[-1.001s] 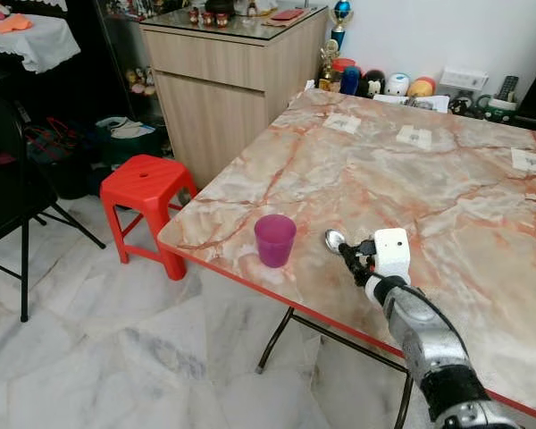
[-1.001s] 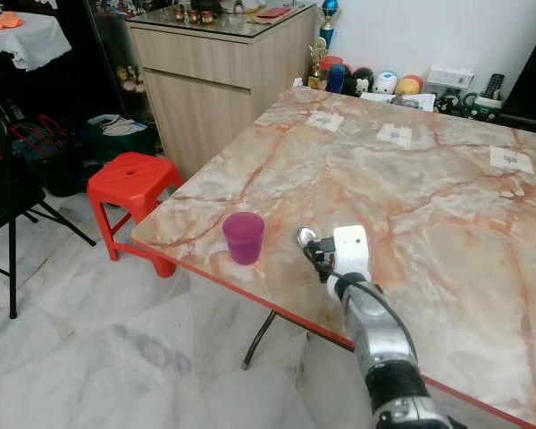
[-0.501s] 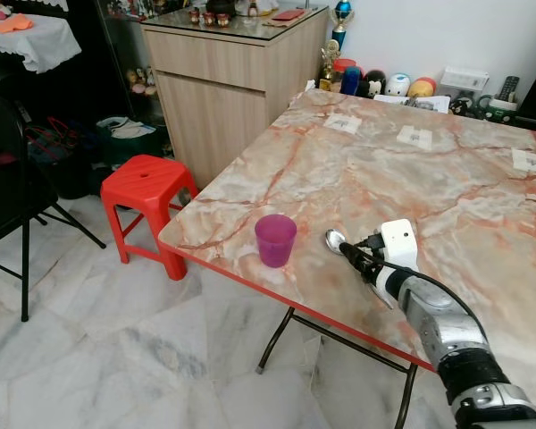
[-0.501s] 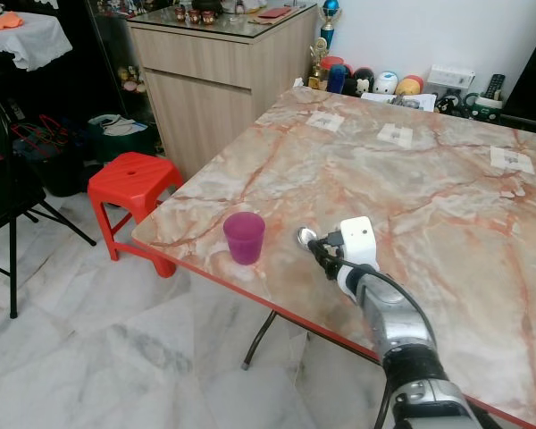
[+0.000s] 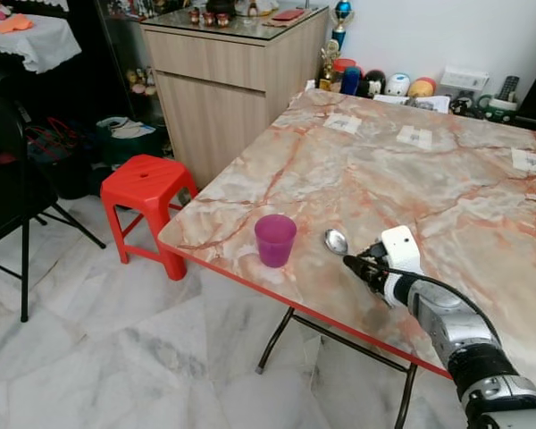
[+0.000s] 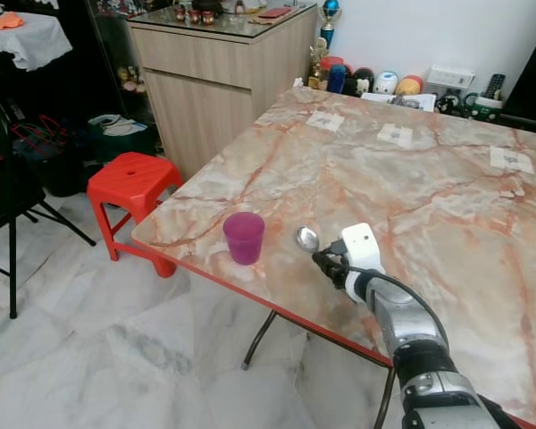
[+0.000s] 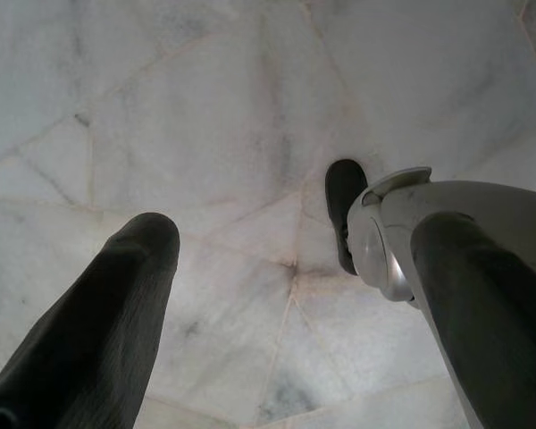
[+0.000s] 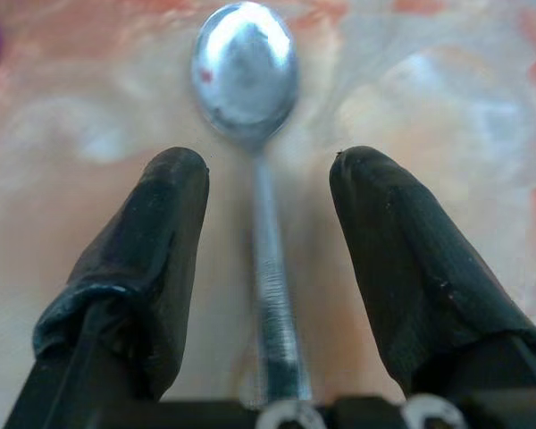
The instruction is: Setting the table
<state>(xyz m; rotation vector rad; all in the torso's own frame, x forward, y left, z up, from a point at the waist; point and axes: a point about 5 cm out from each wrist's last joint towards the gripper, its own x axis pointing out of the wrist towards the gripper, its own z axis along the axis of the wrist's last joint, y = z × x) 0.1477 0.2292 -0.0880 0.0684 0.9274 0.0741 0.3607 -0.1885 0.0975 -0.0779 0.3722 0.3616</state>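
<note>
The silver spoon's bowl is round and sloping. Next, my right gripper takes hold of the silver spoon by its slim, straight-sided handle just below the bowl point(image 8: 266, 210).
A silver spoon point(image 5: 337, 241) lies flat on the marble table point(image 5: 402, 179), just right of a purple cup point(image 5: 275, 239) that stands near the table's front edge. My right gripper point(image 5: 354, 264) is low over the spoon's handle. In the right wrist view its two black fingers point(image 8: 152, 241) are open, one on each side of the spoon point(image 8: 250, 98), and neither touches it. My left gripper point(image 7: 286, 259) hangs open over the floor tiles beside my leg.
A red plastic stool point(image 5: 146, 188) stands by the table's left corner, a wooden cabinet point(image 5: 223, 71) behind it. A black chair point(image 5: 9, 179) is at the far left. Paper sheets point(image 5: 414, 136) and small objects point(image 5: 393, 85) sit at the table's far side.
My right gripper has come down a little over the spoon, still open. The spoon still lies on the table.
</note>
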